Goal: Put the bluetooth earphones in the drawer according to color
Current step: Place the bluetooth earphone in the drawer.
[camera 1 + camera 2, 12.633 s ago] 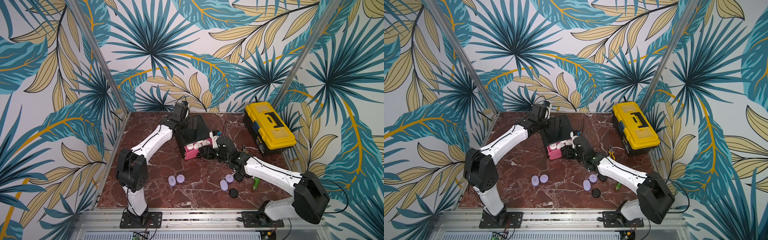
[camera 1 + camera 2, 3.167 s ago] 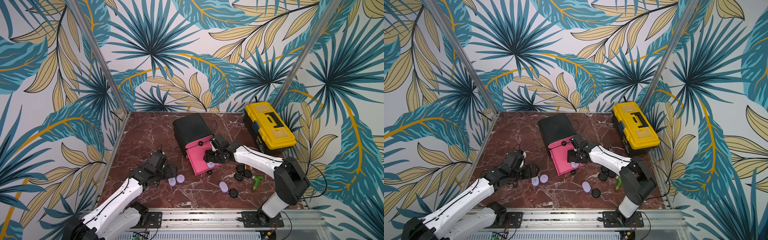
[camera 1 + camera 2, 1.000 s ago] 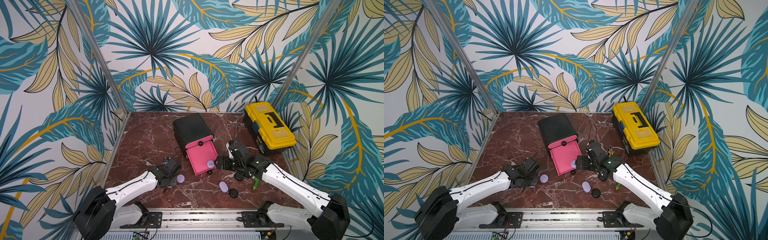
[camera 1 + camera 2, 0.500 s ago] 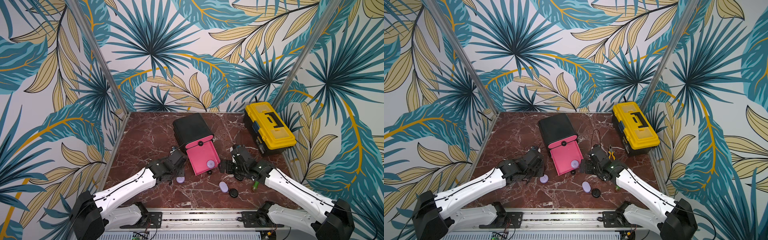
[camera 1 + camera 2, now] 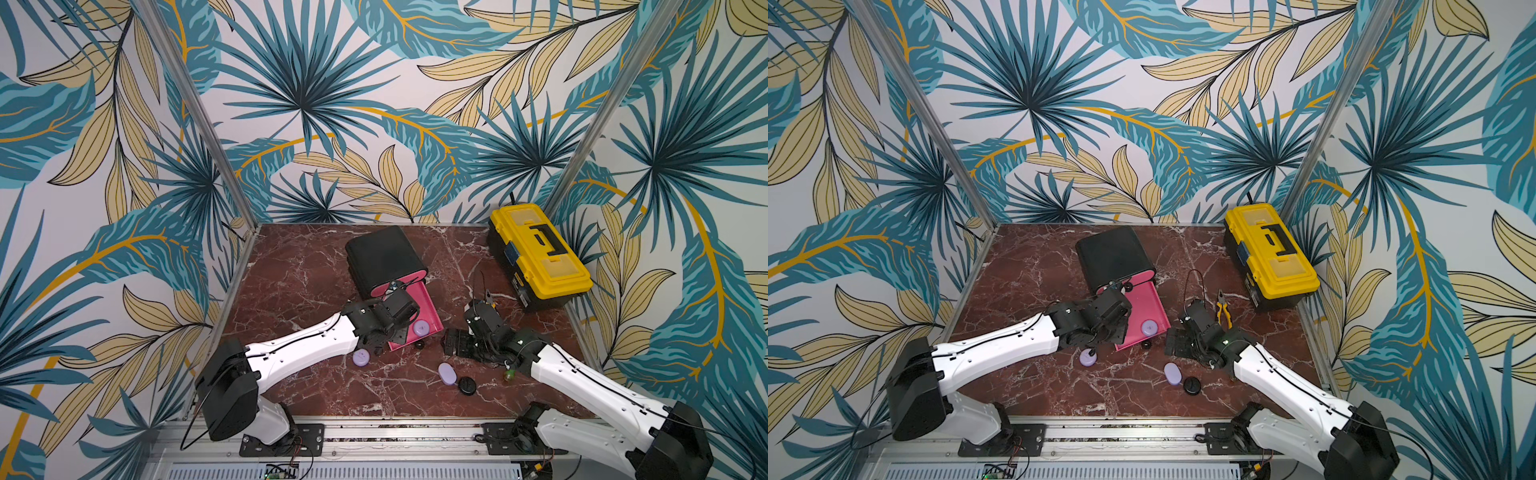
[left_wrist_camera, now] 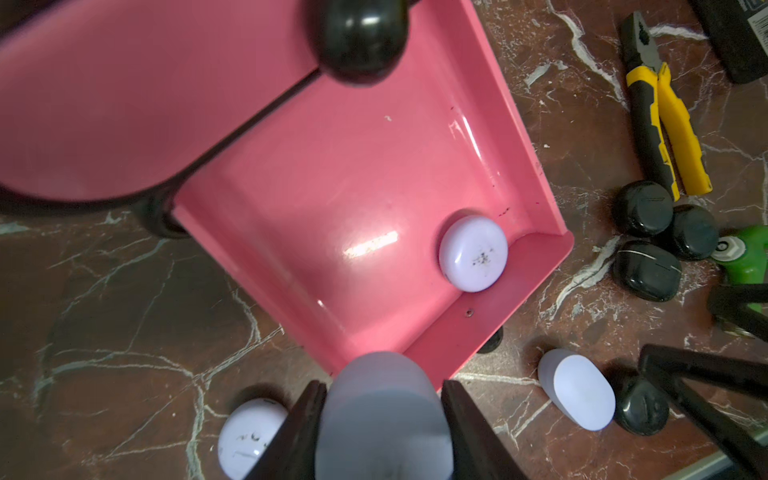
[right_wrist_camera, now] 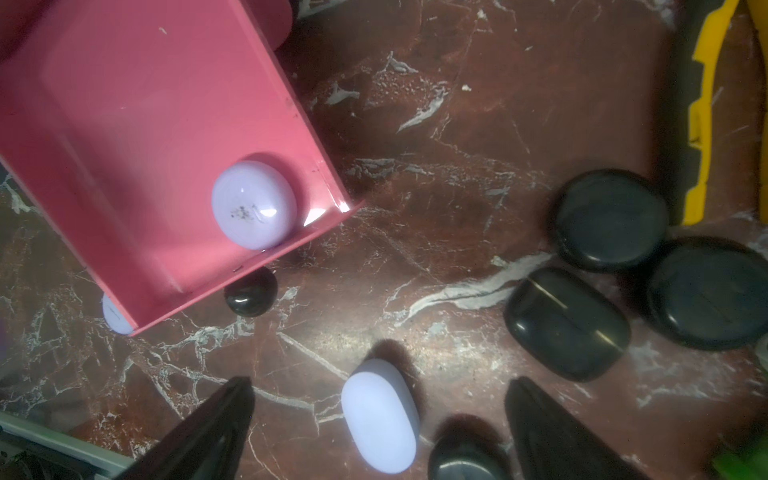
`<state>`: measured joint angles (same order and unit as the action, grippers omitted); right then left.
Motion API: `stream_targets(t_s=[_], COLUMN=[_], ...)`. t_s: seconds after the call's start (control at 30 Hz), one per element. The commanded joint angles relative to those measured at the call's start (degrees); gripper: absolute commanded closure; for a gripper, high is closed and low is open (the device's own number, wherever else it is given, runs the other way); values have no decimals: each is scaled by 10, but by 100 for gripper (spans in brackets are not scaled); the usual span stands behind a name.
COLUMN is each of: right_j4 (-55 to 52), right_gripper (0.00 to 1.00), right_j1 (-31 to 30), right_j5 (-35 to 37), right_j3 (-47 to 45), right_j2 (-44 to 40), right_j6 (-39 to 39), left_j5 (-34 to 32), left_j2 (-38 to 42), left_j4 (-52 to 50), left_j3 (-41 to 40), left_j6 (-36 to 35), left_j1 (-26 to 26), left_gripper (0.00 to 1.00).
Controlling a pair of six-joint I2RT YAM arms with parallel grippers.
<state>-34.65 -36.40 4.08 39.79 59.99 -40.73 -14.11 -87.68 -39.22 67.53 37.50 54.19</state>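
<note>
The lilac case would catch the drawer's rim if released over the drawer's near corner, so my left gripper needs to lower it about 5 cm and move about 2 cm outward first, then let go over the drawer's bottom.
The drawer cabinet (image 5: 382, 259) is black, and its lowest pink drawer (image 5: 430, 309) is pulled out, with one round lilac earphone case (image 6: 473, 253) lying in it. My left gripper (image 6: 382, 386) is shut on another lilac case (image 6: 382, 419), held over the drawer's near corner (image 6: 415, 357). A round lilac case (image 5: 360, 357) lies on the table beside that arm. My right gripper (image 7: 380, 384) stands open above an oval lilac case (image 7: 380, 415) with a black case (image 7: 465, 457) next to it. Three black cases (image 7: 611, 220) cluster to the right.
A yellow-and-black toolbox (image 5: 540, 257) stands at the back right. Yellow-handled pliers (image 5: 1223, 309) and a green-handled tool (image 6: 744, 253) lie near the black cases. The drawer's black knob (image 7: 251, 291) sticks out toward the front. Patterned walls close in three sides.
My left gripper has moved right from the table to the open drawer's near corner, carrying a lilac case. My right gripper has shifted slightly and stays open.
</note>
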Motion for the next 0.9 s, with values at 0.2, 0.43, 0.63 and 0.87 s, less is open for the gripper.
stream_targets(t_s=[0.2,0.43,0.63,0.87], right_j4=[-9,-9,-8,0], right_gripper=[0,0,1,1], right_j1=[1,0,0,1], right_j5=[8,7,8,-21], right_j3=[-20,-22,-22,-23], right_j2=[-12,-12,-5,4], right_j6=[-9,-10,-9,0], left_j5=[-18,-27,-23,-11], left_j2=[-86,-123,-113,-43], left_j4=[38,35,19,0], left_j3=[57,66,71,58], left_j6=[-44,-46,-45,-39], left_j1=[3,2,2,3], left_gripper=[70,66,36,10])
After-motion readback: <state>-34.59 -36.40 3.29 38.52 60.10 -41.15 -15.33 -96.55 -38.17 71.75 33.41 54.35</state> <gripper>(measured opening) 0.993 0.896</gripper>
